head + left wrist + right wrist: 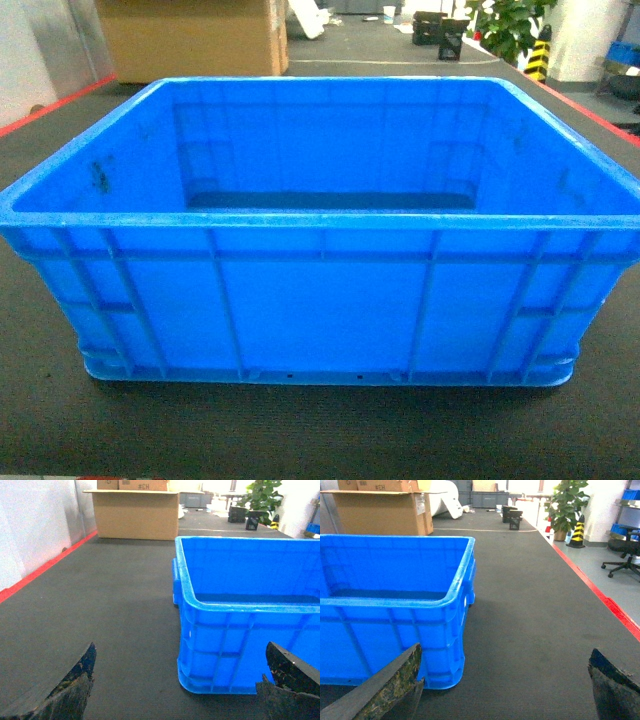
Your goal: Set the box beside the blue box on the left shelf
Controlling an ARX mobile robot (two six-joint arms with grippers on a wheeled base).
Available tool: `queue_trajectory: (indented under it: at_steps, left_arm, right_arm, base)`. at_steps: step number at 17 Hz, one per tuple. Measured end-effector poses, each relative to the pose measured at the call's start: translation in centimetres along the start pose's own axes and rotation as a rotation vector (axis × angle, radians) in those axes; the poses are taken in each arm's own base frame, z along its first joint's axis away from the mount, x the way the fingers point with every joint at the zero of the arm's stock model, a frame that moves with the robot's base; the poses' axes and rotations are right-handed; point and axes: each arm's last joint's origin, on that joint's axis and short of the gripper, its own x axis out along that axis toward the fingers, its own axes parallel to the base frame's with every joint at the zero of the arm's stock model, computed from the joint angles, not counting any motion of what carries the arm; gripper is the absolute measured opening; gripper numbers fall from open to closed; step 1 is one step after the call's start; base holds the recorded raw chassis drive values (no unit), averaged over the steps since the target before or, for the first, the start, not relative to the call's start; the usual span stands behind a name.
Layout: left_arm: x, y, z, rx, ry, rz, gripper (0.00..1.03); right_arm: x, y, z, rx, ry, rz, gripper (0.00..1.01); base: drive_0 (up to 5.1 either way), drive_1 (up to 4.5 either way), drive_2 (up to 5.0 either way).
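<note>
My left gripper is about to take hold of the blue box (pixel 325 295) by its short-side rim (pixel 85 148). It will then carry the box over to the shelf.
A large open-top blue box (pixel 320 300) with ribbed walls and a thick rim sits on the dark floor mat, filling the head view; it is empty. My left gripper (pixel 180 652) is open, low near the floor just short of the box (pixel 240 630), whose near left corner lies between the fingers. My right gripper (pixel 505 655) is open too, facing the near right corner of the box (pixel 390 615); its left finger overlaps the front wall, and the corner lies between the fingers. Neither gripper touches the box as far as I can see. The left shelf and the other blue box are out of view.
A big cardboard carton (pixel 190 38) stands behind the box at the far left. Red tape (pixel 600 597) edges the mat on the right, another strip (pixel 45 565) on the left beside a white wall. A potted plant (pixel 566 507), striped cone (pixel 577 530) and office chair (pixel 622 562) lie far right.
</note>
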Motion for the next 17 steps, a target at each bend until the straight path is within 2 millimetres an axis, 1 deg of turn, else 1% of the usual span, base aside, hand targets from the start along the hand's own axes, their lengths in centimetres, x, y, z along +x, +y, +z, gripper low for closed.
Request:
queue_trajectory:
  at_steps: [6,7,9,10,11,12,13,14,15,17]
  left_arm:
    - [0.0,0.0,-0.1,0.002,0.007,0.006,0.98]
    - [0.2,-0.1,-0.3,0.008,0.036,0.052,0.98]
    - [0.8,0.0,-0.1,0.004,0.046,0.057,0.98]
    - [1.2,0.2,0.6,0.002,0.029,0.059,0.98]
    - [1.9,0.3,1.6,-0.001,0.001,0.063,0.98]
    - [3.0,0.3,2.9,-0.003,-0.032,0.053,0.98]
    - [4.5,0.2,4.1,-0.016,-0.056,0.04,0.98]
    - [6.7,0.0,5.2,-0.036,-0.046,0.019,0.98]
    - [9.2,-0.2,6.1,-0.062,-0.011,0.007,0.98]
    - [14.2,-0.6,6.6,-0.148,0.126,-0.039,0.98]
  right_arm:
    - [0.0,0.0,0.0,0.0,0.0,0.0,0.98]
    - [0.0,0.0,0.0,0.0,0.001,0.0,0.98]
    - [0.5,0.5,-0.3,0.015,0.115,-0.059,0.98]
    - [1.1,0.8,0.4,0.027,0.12,-0.051,0.98]
    - [1.9,1.0,1.9,0.038,0.079,-0.05,0.98]
    - [2.8,1.2,3.5,0.04,0.044,-0.046,0.98]
    - [4.4,1.7,5.2,0.031,0.022,-0.031,0.98]
    - [6.7,2.1,6.7,0.022,0.042,-0.026,0.98]
    - [8.9,2.4,7.4,0.017,0.088,-0.027,0.98]
    - [14.9,3.2,8.3,0.012,0.203,0.005,0.98]
  base:
    - [0.0,0.0,0.0]
    - [0.0,0.0,0.0]
    - [0.0,0.0,0.0]
    - [0.0,0.0,0.0]
    - [0.0,0.0,0.0]
    - [0.0,0.0,0.0]
    - [0.0,0.0,0.0]
    - [0.0,0.0,0.0]
    - [0.0,0.0,0.0]
    - [0.0,0.0,0.0]
